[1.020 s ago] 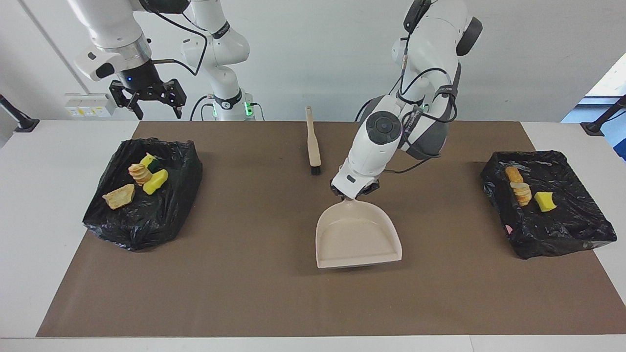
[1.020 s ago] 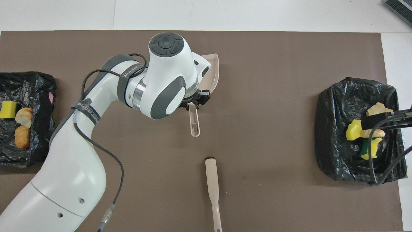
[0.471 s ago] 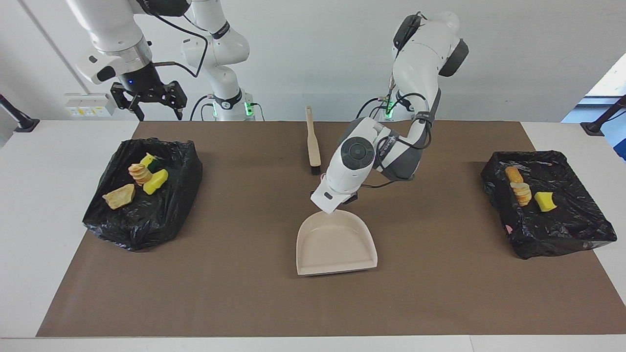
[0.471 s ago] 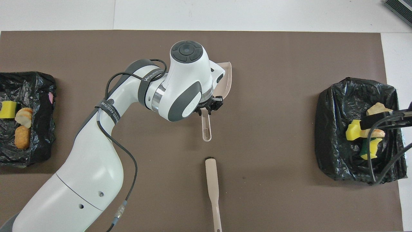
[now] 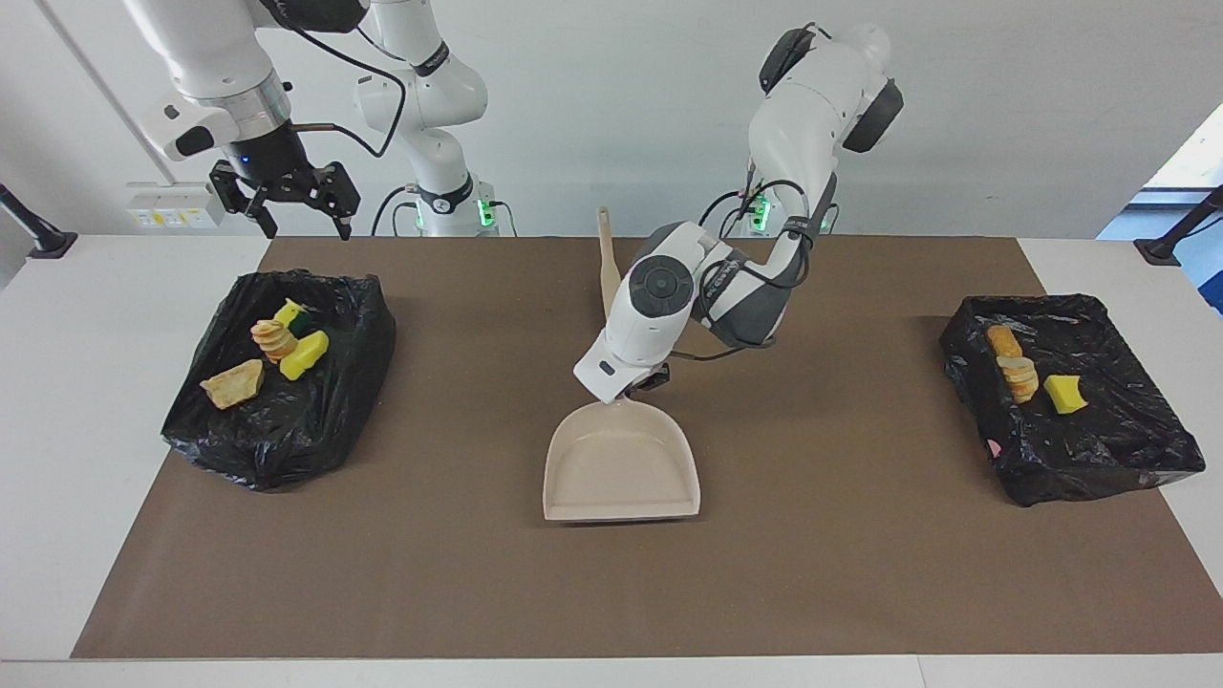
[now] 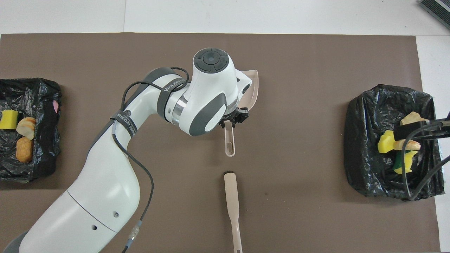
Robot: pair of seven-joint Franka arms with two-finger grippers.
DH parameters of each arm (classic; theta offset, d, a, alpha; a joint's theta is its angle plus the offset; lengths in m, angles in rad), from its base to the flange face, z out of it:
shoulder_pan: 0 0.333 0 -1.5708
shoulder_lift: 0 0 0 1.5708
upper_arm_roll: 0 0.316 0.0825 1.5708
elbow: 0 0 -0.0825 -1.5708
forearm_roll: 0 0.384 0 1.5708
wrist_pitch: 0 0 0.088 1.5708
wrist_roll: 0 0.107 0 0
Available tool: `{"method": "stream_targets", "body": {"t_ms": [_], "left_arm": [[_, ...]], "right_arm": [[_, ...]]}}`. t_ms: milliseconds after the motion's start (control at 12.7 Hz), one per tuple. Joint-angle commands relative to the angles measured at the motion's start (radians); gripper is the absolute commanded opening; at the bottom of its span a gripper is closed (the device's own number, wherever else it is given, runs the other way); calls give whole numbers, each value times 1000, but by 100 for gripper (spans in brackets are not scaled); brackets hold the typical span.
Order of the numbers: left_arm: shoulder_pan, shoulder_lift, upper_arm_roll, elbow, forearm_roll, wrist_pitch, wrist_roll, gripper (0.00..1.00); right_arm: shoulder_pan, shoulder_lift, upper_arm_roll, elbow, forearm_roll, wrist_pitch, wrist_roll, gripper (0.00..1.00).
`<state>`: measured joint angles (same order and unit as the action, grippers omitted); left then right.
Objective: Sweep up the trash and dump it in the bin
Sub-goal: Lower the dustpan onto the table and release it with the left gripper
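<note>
My left gripper is ready to open: the dustpan's handle end (image 6: 230,149) is low over the brown mat, so the dustpan would lie flat.
My left gripper (image 5: 642,384) is shut on the handle of the beige dustpan (image 5: 621,463), which sits low over the middle of the brown mat with its mouth pointing away from the robots. From overhead, the arm hides most of the dustpan (image 6: 254,86) and the left gripper (image 6: 233,120) clamps the handle. Trash scraps (image 5: 279,346) lie in the black-lined bin (image 5: 287,430) at the right arm's end, and three more trash scraps (image 5: 1027,377) lie in the bin (image 5: 1099,449) at the left arm's end. My right gripper (image 5: 287,201) hangs open and empty above the first bin.
A beige brush (image 6: 232,200) lies on the mat nearer to the robots than the dustpan, bristles toward it. The brush (image 5: 609,272) is partly hidden by the left arm. The mat (image 5: 860,573) shows bare between the bins.
The left gripper has carried the dustpan sideways across the mat toward the right arm's end. The right gripper has drifted slightly, still open above its bin.
</note>
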<state>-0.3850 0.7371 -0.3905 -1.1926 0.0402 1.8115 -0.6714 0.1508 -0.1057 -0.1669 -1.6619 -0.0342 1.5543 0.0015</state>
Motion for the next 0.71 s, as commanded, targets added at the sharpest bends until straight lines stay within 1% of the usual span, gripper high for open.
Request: {"method": "stream_targets", "body": {"t_ms": [0, 78, 235, 314, 392, 471, 628], "left_arm": [[5, -13, 10, -24, 6, 19, -2, 31], [8, -15, 12, -25, 6, 19, -4, 55], [9, -18, 15, -25, 9, 17, -5, 64], [8, -34, 15, -33, 19, 17, -8, 74], [11, -66, 18, -59, 24, 20, -4, 93], [33, -115, 19, -103, 24, 25, 6, 100], [61, -211, 19, -169, 21, 22, 15, 100]], "right_arm": [[-13, 4, -5, 1, 19, 16, -48, 100], [-16, 6, -6, 1, 20, 16, -52, 100], [-16, 6, -5, -2, 20, 13, -66, 100], [-17, 8, -6, -1, 19, 16, -81, 100], [-17, 8, -6, -1, 19, 16, -92, 100], [-17, 8, -6, -1, 19, 16, -92, 100], [-17, 6, -6, -1, 19, 12, -87, 100]]}}
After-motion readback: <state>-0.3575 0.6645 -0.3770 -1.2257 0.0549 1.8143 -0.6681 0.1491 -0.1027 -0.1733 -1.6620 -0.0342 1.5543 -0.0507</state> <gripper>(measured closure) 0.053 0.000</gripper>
